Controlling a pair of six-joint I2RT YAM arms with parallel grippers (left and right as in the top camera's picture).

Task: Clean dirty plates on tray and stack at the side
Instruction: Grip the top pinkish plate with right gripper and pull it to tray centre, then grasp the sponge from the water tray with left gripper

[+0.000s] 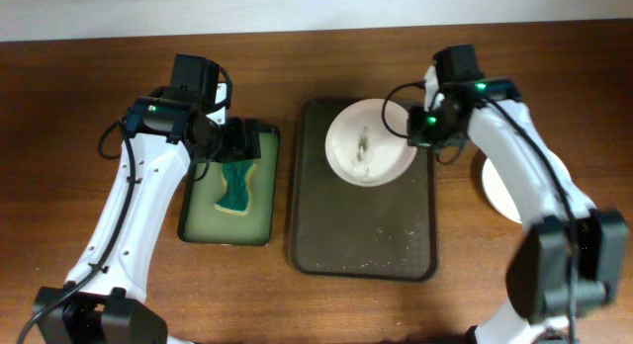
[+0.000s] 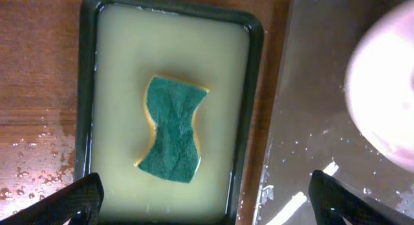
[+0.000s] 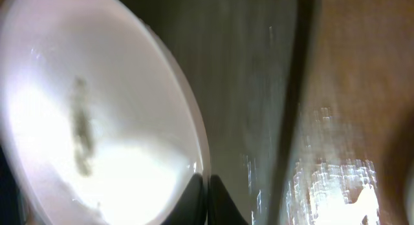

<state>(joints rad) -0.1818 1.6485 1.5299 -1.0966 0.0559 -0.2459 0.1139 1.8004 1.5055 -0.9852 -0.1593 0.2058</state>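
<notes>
Next, my left gripper pinches the green sponge across its narrow middle [image 1: 236, 186] [image 2: 173, 127]. That leaves the sponge's bottom side and flared ends free to clean the plate.
A white plate [image 1: 368, 143] with dark smudges at its centre is held tilted over the far end of the dark tray [image 1: 362, 230]. My right gripper [image 1: 419, 127] is shut on the plate's right rim; in the right wrist view the fingers [image 3: 206, 198] pinch the rim of the plate [image 3: 90, 121]. A second white plate [image 1: 497, 189] lies on the table at the right, partly hidden by my right arm. My left gripper [image 1: 237, 138] is open above the small green tray [image 1: 229, 225], over the green sponge [image 1: 236, 187]. The left wrist view shows the sponge [image 2: 172, 129] ahead of the open fingers [image 2: 207, 199].
The small green tray [image 2: 84, 96] holds pale liquid around the sponge. Water drops lie on the wooden table [image 2: 32, 160] to its left. The dark tray [image 2: 304, 154] is wet and lies right beside the green tray.
</notes>
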